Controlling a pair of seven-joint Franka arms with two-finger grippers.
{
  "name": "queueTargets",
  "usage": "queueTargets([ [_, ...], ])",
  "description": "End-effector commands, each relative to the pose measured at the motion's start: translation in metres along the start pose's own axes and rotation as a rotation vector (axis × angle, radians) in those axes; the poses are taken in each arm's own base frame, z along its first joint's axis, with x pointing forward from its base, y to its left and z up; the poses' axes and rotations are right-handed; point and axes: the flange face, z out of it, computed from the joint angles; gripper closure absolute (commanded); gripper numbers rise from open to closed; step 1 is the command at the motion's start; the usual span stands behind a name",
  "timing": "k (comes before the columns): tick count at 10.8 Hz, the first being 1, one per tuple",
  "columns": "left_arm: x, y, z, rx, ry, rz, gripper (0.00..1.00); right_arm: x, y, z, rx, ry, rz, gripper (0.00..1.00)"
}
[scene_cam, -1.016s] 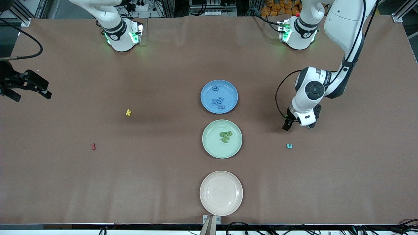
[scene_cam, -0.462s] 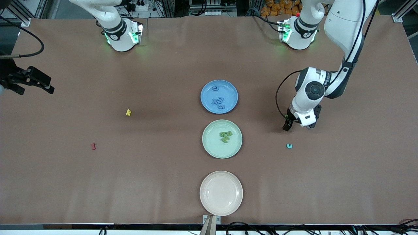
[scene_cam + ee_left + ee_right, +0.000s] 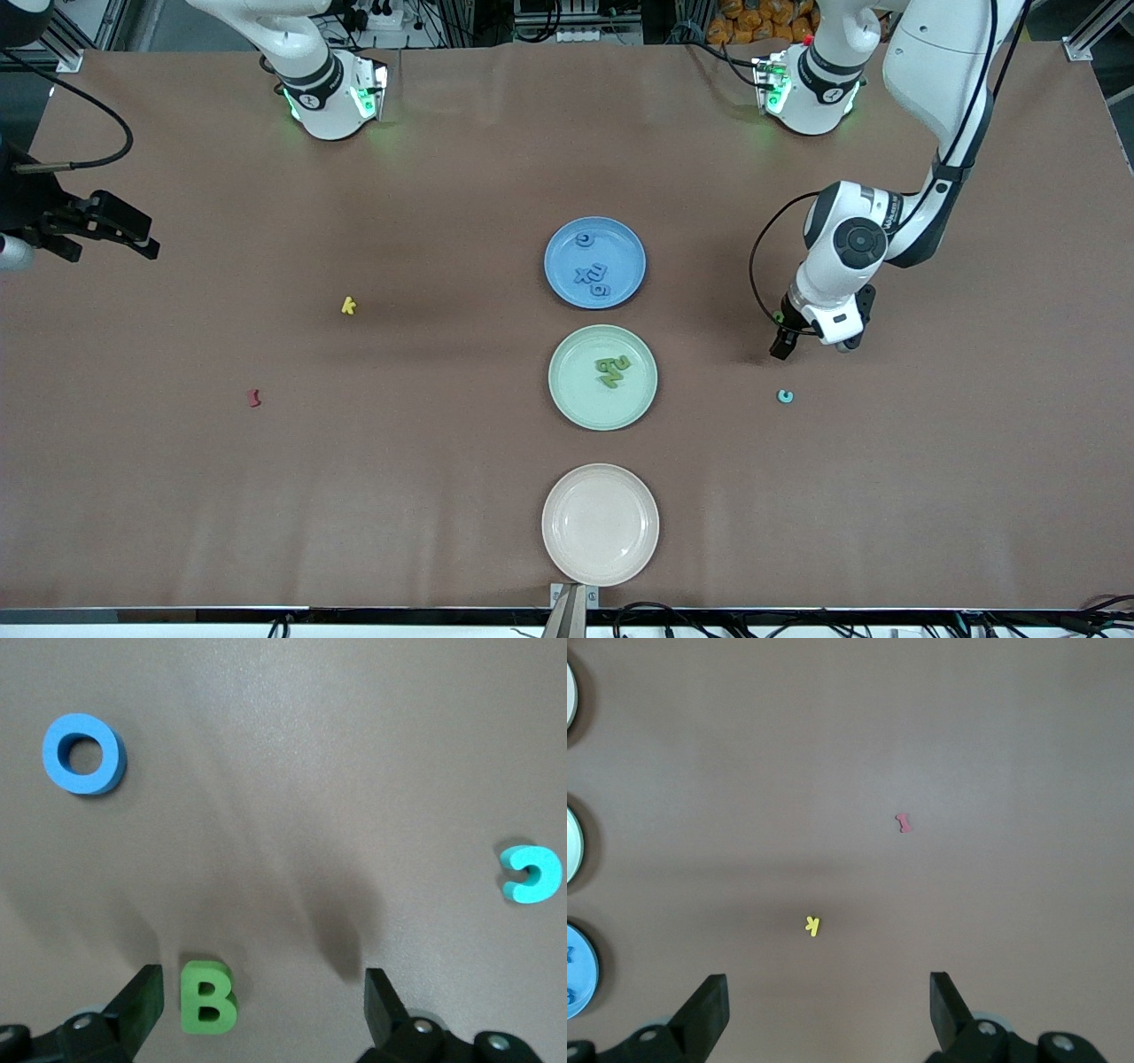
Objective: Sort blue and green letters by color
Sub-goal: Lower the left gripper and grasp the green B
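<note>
The left gripper should next take hold of the green letter B by its straight side and rounded bumps, so that the letter can be sorted onto the green plate (image 3: 576,394).
My left gripper (image 3: 813,344) hangs open, low over the table toward the left arm's end. In the left wrist view a green letter B (image 3: 208,997) lies between the left gripper's (image 3: 261,985) fingers, close to one of them and untouched. A blue ring-shaped O (image 3: 83,753) lies on the table farther off. Several blue letters (image 3: 592,270) sit in the blue plate (image 3: 563,266). A few green letters (image 3: 613,370) sit in the green plate (image 3: 576,394). My right gripper (image 3: 102,244) is open and empty over the right arm's end of the table.
A pale cyan c (image 3: 785,396) lies near the left gripper, nearer the front camera. An empty white plate (image 3: 600,525) sits nearest the camera. A yellow k (image 3: 348,306) and a dark red piece (image 3: 254,398) lie toward the right arm's end.
The right gripper has drifted a little toward the middle of the table. The left gripper has barely shifted. No letter has moved.
</note>
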Motion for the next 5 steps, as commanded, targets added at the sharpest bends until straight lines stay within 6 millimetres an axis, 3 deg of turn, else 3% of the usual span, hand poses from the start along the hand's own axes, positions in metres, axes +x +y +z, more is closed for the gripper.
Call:
queueTargets([
  [1, -0.0078, -0.0020, -0.0013, -0.007, 0.010, 0.000, 0.00, -0.0079, -0.0011, 0.0042, 0.006, 0.025, 0.012, 0.00],
  [5, -0.0102, -0.0024, 0.0050, -0.011, 0.008, 0.004, 0.00, -0.0077, -0.0003, 0.0034, 0.006, 0.028, 0.013, 0.00],
])
